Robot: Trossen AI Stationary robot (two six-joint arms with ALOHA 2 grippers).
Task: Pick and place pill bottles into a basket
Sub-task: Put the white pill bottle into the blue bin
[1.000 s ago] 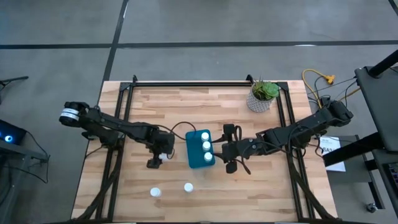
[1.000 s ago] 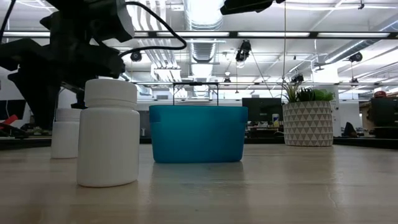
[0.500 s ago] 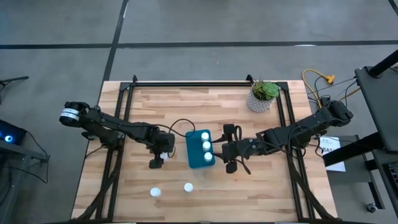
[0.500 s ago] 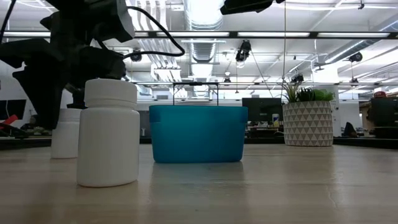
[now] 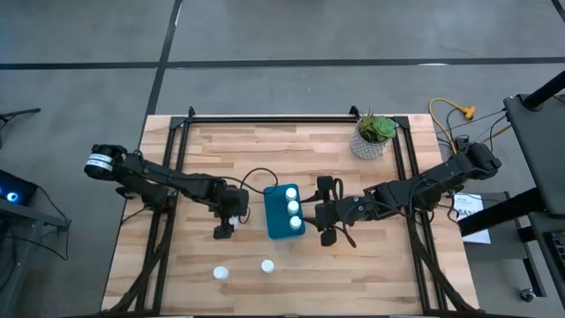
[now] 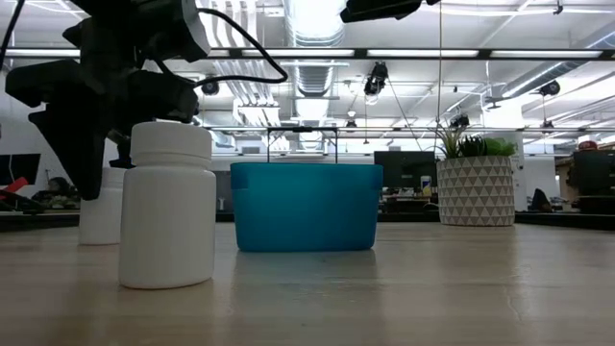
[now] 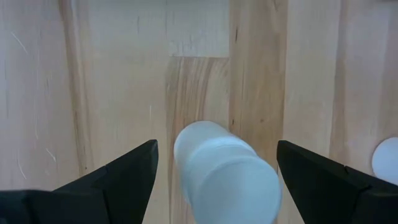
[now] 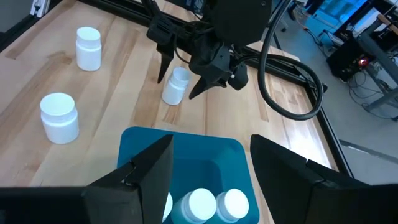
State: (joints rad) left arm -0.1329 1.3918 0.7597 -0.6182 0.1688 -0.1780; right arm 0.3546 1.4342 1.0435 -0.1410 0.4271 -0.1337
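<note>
Next, my left gripper grabs the white pill bottle by its end with the cap, to place it upright in the teal basket.
The teal basket stands mid-table with three white pill bottles upright inside. My left gripper is open just left of the basket and points steeply down. Its fingers stand on either side of a white pill bottle on the wood, with a gap on each side; the right wrist view shows that bottle too. Two more bottles stand on their bases nearer the front edge. My right gripper is open and hangs above the basket's right side with nothing between its fingers.
A white patterned pot with a green plant stands at the far right of the table. Black frame rails run along the far edge and both sides. Bare wood lies at the near right.
My left gripper has rolled a little about its own pointing line while staying over the bottle. The bottle has not moved.
</note>
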